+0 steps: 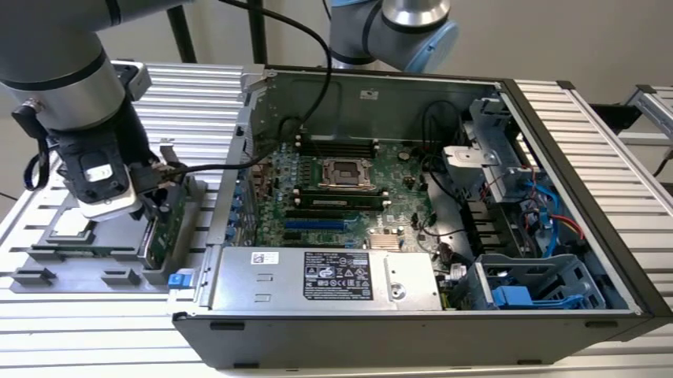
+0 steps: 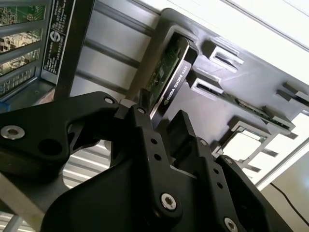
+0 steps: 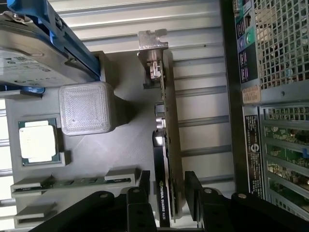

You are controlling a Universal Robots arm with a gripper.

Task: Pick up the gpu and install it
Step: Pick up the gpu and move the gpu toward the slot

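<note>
My gripper needs to grab the GPU next across the flat sides of its black shroud end (image 3: 164, 193), because the GPU's silver bracket (image 3: 152, 41) sticks out wide and bent.
The gpu (image 3: 166, 121) stands on its long edge in a slot of the grey parts holder (image 1: 63, 253), at the exterior view's left of the open computer case. Its silver end bracket (image 3: 152, 41) sits at one end, with the green board on one face and the black shroud (image 2: 175, 82) on the other. My gripper (image 3: 166, 182) is over the card's middle, open, with one black finger (image 3: 145, 186) on each face and small gaps to the card. In the exterior view the gripper (image 1: 158, 197) hangs just above the gpu (image 1: 160, 232).
The open computer case (image 1: 589, 157) lies on the slatted table with its motherboard (image 1: 336, 189) and blue card slots (image 1: 315, 224) exposed. A power supply (image 1: 326, 276) sits at the front. The holder also carries a CPU chip (image 3: 37, 140), a hard drive in a blue frame (image 3: 34, 38) and a memory stick (image 3: 72, 182).
</note>
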